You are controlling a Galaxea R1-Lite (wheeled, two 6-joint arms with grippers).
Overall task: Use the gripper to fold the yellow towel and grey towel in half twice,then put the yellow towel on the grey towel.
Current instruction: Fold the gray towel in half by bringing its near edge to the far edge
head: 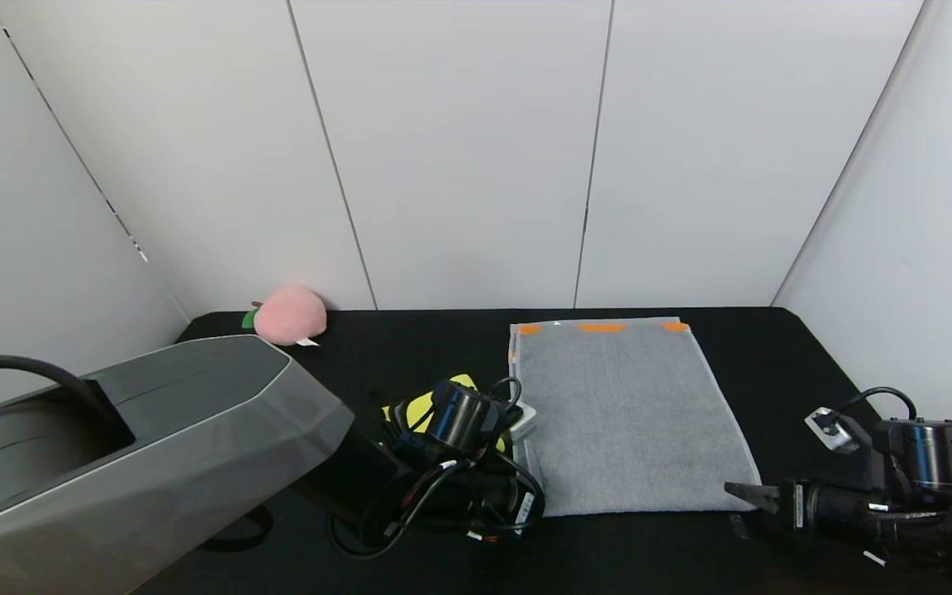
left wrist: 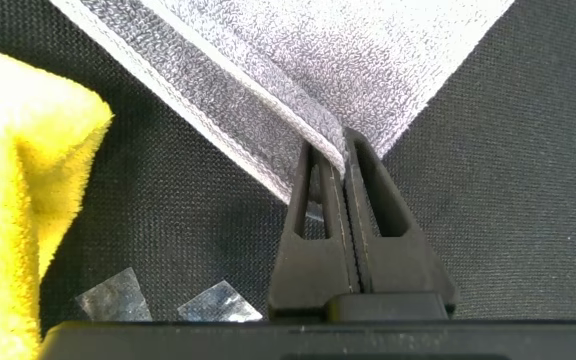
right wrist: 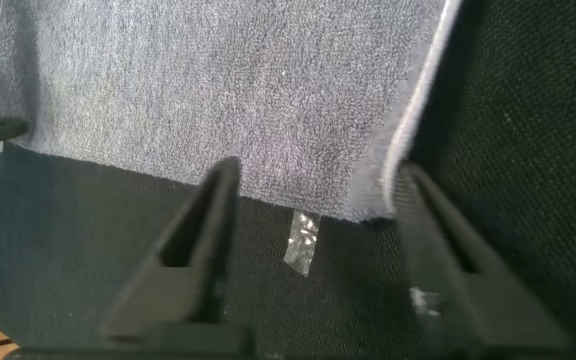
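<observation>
My right gripper grabs the grey towel (head: 625,413) next by its hem corner away from the orange marks, where the towel's edge curls up, to fold it.
The grey towel (head: 625,413) lies flat on the black table (head: 410,347), its orange marks along the far edge. My left gripper (left wrist: 343,145) is shut on the pale hem of the grey towel (left wrist: 298,60) at its near left corner; in the head view the wrist hides the fingers. The yellow towel (head: 422,409) lies bunched just left of the grey one, mostly hidden under my left wrist, and it also shows beside the gripper (left wrist: 18,170). My right gripper (right wrist: 318,170) stands open at the towel's near right corner (right wrist: 268,90), one finger on each side of it.
A pink peach plush (head: 288,314) sits at the far left by the wall. Bits of clear tape (left wrist: 118,295) (right wrist: 303,242) stick to the table near the towel's front edge. White walls close in the back and both sides.
</observation>
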